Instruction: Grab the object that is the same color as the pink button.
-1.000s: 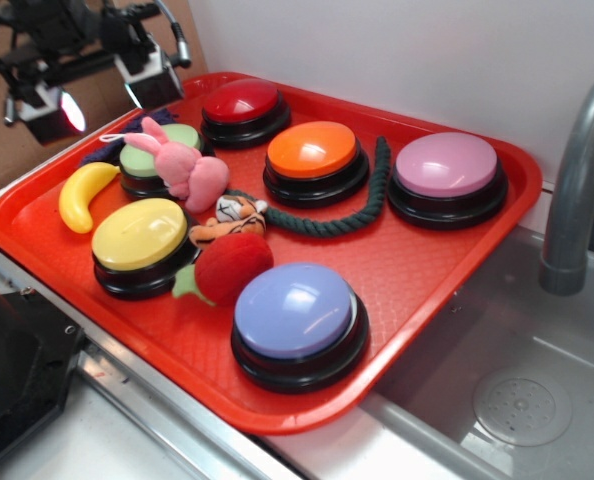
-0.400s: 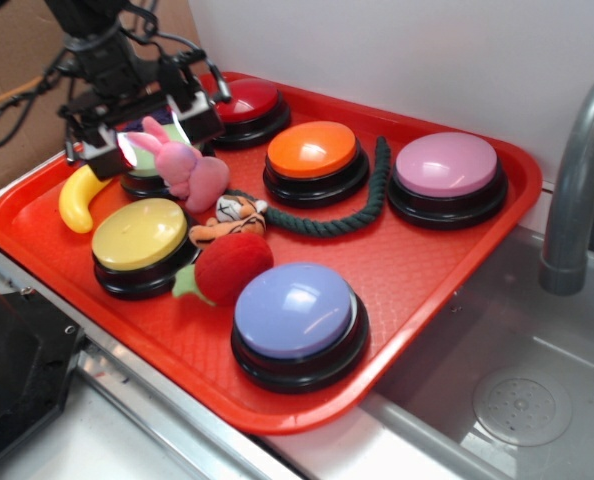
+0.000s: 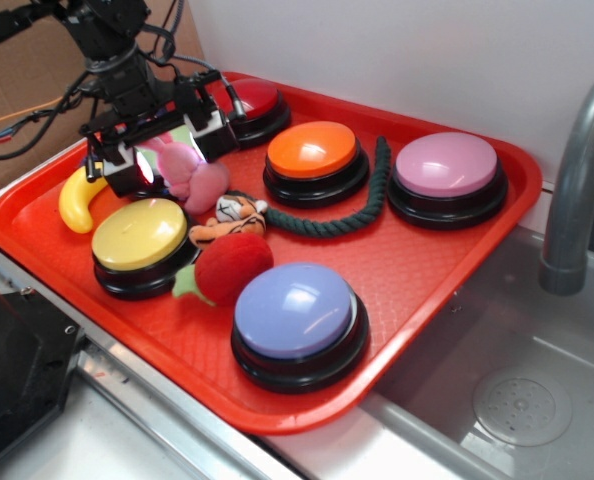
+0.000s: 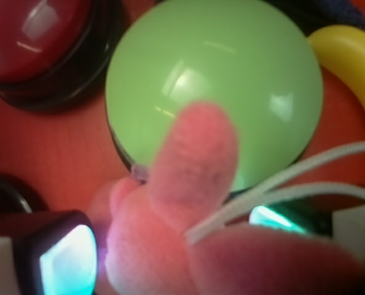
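Note:
My lit fingers would hold the body of the pink plush bunny (image 3: 195,176) beside them if closed now.
The small pink plush bunny (image 3: 195,176) lies on the red tray (image 3: 427,265) against a green button (image 4: 231,74). It fills the lower wrist view (image 4: 188,184), one ear pointing up over the green dome. My gripper (image 3: 172,155) is lowered over the bunny with its jaws open, one lit finger pad (image 4: 66,261) on each side of the toy. In the wrist view the gripper (image 4: 170,246) straddles the bunny's body. The pale pink button (image 3: 447,165) sits at the tray's far right, apart from the gripper.
On the tray are a red button (image 3: 242,100), orange button (image 3: 314,150), yellow button (image 3: 139,232), lavender-blue button (image 3: 295,310), banana (image 3: 77,195), red plush strawberry (image 3: 232,265), tiger plush (image 3: 232,215) and green rope (image 3: 357,210). A grey faucet (image 3: 577,180) and sink stand to the right.
My gripper has moved from the tray's back-left corner down and to the right. Its open jaws now sit around the pink bunny.

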Controlling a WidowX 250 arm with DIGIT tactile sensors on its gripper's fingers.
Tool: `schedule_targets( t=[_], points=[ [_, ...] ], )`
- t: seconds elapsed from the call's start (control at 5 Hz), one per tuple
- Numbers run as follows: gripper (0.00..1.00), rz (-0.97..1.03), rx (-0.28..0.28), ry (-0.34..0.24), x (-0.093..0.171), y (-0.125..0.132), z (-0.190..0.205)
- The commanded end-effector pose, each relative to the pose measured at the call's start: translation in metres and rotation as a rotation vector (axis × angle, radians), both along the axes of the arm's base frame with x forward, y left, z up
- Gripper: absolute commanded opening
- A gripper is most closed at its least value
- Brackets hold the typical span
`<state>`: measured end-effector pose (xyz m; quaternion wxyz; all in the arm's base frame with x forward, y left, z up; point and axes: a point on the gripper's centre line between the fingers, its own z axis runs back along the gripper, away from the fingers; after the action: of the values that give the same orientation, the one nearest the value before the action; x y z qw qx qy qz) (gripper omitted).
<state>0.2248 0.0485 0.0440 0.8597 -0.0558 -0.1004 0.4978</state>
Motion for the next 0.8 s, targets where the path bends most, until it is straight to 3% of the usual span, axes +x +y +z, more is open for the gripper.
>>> schedule_targets(
  t=[0.0, 0.4, 0.6],
  points=[
    [0.05, 0.035, 0.020, -0.039, 0.000, 0.003, 0.007],
    [0.00, -0.030, 0.033, -0.047, 0.002, 0.000, 0.010],
    [0.00, -0.279, 0.087, 0.014, 0.002, -0.004, 0.034]
  ],
)
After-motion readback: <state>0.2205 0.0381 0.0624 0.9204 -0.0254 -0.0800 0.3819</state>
